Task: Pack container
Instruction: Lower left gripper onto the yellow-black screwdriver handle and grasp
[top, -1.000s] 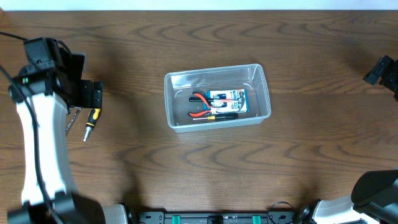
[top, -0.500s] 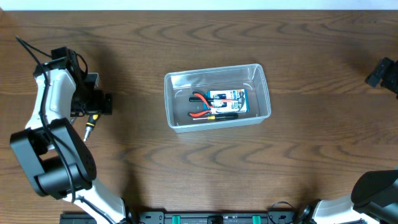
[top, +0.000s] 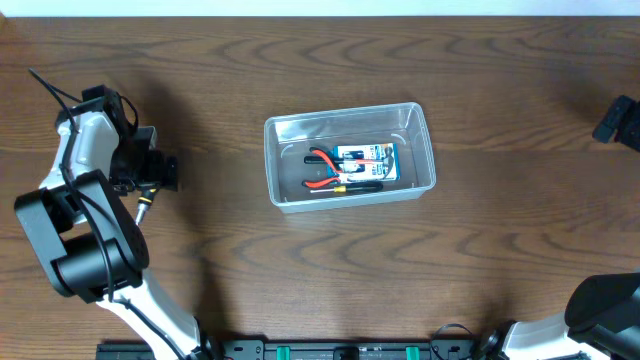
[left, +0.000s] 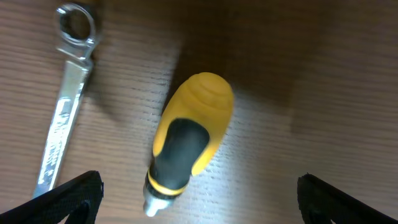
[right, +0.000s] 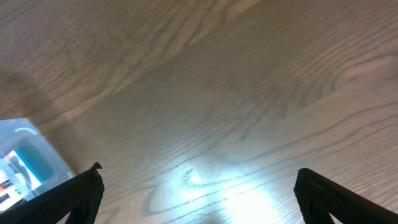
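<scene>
The left gripper needs to go lower first. The screwdriver's black grip is between its fingers but out of their reach, so they would miss it if they closed now.
The clear container sits mid-table and holds red-handled pliers, a small blue-and-white box and a black-and-yellow tool. Its corner shows at the left edge of the right wrist view. My left gripper is open, low over a yellow-and-black screwdriver that lies between its fingertips; it also shows in the overhead view. A silver wrench lies beside the screwdriver. My right gripper is open and empty over bare table at the far right.
The dark wooden table spreads around the container. The left arm stands at the left edge, and the right arm at the right edge.
My left arm has swung round and come down over the screwdriver and wrench at the left. The container and its contents have not moved. The right arm has barely shifted.
</scene>
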